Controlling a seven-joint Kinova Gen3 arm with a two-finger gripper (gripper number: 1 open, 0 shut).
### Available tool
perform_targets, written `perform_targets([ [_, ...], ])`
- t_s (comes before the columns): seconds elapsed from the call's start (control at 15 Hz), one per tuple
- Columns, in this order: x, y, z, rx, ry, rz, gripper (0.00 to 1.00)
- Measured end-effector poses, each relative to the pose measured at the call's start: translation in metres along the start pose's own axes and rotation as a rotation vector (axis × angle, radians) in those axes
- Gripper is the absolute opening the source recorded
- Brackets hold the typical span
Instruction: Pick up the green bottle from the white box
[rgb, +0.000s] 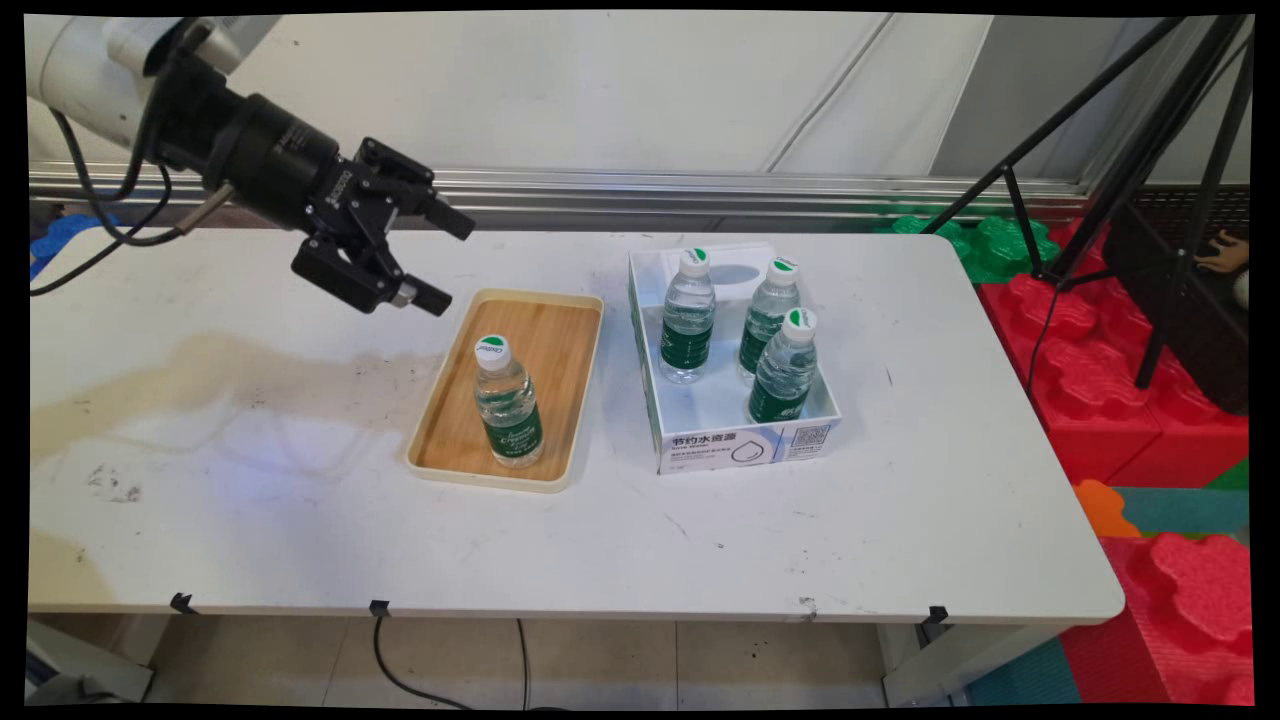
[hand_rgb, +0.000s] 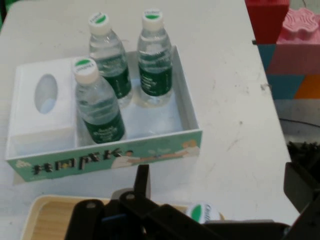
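Observation:
My gripper grabs a water bottle by its clear body (rgb: 689, 310) next, to move the bottle from the white box to the bamboo tray (rgb: 560, 330).
My gripper (rgb: 447, 262) hangs open and empty above the table (rgb: 900, 520), just left of the far end of a bamboo tray (rgb: 560, 330). On the tray's near part one water bottle (rgb: 508, 415) with a green label stands upright, below and to the right of the fingers. Right of the tray a white box (rgb: 740, 447) holds three like bottles (rgb: 783, 372) upright. In the hand view, the gripper (hand_rgb: 221, 186) points toward the box (hand_rgb: 110, 161) and its bottles (hand_rgb: 97, 102); the tray bottle's cap (hand_rgb: 202, 212) and the tray's rim (hand_rgb: 35, 207) show at the bottom.
A brownish shadow (rgb: 220, 370) spreads over the table's left part. Red foam blocks (rgb: 1100, 380) and green ones (rgb: 990, 245) lie on the floor beyond the right edge, where a black tripod (rgb: 1130, 150) stands. A closed lid part with an oval hole (hand_rgb: 45, 95) covers the box's far end.

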Motion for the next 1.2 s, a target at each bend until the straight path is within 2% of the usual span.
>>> perform_targets([
  [0.53, 0.017, -0.027, 0.023, 0.067, 0.017, -0.015, 1.0],
  [0.93, 0.028, -0.05, 0.068, 0.093, 0.013, -0.023, 1.0],
  [1.2, 0.032, -0.063, 0.109, 0.101, -0.002, -0.033, 1.0],
])
